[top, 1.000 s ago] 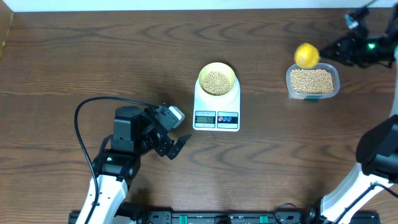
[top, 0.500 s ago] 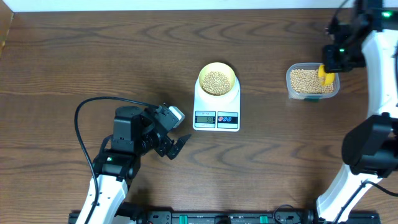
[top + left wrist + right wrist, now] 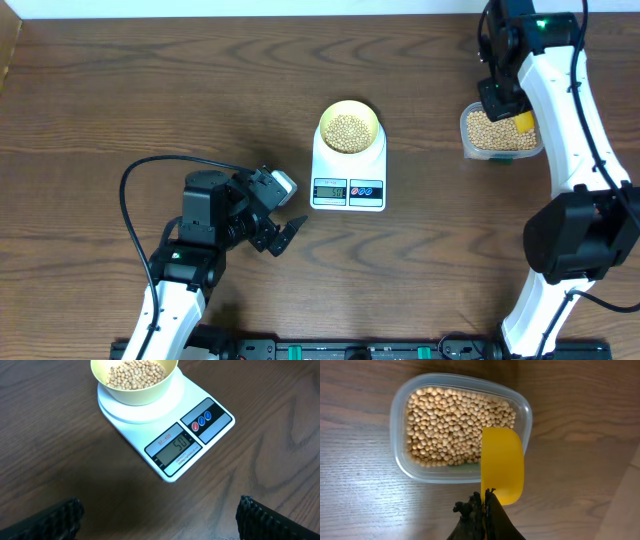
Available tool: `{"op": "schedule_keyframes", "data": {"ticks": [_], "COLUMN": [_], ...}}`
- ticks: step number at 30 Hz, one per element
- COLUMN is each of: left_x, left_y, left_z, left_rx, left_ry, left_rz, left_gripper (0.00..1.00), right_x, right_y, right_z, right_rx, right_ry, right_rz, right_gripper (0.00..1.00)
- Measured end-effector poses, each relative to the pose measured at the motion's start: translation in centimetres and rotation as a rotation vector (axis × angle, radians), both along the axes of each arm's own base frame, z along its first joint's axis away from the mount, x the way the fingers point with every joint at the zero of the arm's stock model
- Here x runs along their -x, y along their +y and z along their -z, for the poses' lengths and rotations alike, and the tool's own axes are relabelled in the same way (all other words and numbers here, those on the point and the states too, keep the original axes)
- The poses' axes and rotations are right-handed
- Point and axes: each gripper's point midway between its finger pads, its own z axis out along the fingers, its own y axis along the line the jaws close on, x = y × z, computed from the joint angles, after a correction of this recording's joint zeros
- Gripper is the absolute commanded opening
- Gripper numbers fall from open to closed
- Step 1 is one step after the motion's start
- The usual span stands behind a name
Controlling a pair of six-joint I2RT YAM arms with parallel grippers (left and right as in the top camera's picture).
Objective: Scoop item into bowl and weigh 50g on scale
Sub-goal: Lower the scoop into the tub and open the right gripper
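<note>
My right gripper should keep holding the yellow scoop and first move about 6 cm to the right and about 5 cm down, then open to let go. The scoop hangs tipped above the tub's rim and would drop if I opened now.
The pale yellow-green bowl [image 3: 348, 128] holds tan beans [image 3: 348, 132] and stands on the white scale [image 3: 349, 170]. In the left wrist view the bowl [image 3: 134, 382] sits on the scale [image 3: 170, 435], whose display reads 50. My right gripper [image 3: 507, 108] is shut on a yellow scoop [image 3: 502, 465] and holds it over the right end of the clear tub [image 3: 462, 425] of beans [image 3: 450, 425]. The scoop looks empty. My left gripper [image 3: 285, 235] is open and empty, low over the table left of the scale's front.
The clear tub [image 3: 502, 132] stands at the far right of the brown wood table. A black cable [image 3: 135, 180] loops from the left arm. The table's far edge meets a white surface.
My right arm has swung left and turned over the tub, bringing the scoop from beyond the tub's far left corner to over its right end. The left arm has not moved.
</note>
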Motion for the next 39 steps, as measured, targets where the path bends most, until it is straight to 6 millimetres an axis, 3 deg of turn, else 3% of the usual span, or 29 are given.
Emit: {"op": "schedule_keyframes", "data": {"ticks": [7,12,19,26,39], "left_x": [0.0,0.0,0.0,0.0,0.0], "left_y": [0.0,0.0,0.0,0.0,0.0], "left_z": [0.0,0.0,0.0,0.0,0.0], "left_rx": [0.0,0.0,0.0,0.0,0.0], "left_ry": [0.0,0.0,0.0,0.0,0.0], "left_rz": [0.0,0.0,0.0,0.0,0.0], "left_gripper": [0.99,0.99,0.99,0.99,1.0], "right_x": [0.1,0.2,-0.5,-0.8,-2.0], "right_y": [0.6,-0.6,-3.0,-3.2,-2.2], "right_z": [0.7,0.9,-0.2,-1.5,3.0], "right_rx": [-0.172,-0.377,-0.657,-0.843,-1.021], "right_ry": [0.007,0.002,-0.078,-0.131,-0.04], "right_rz": [0.041,0.11,0.166,0.154,0.182], "right_gripper": [0.01,0.01,0.01,0.01,0.01]}}
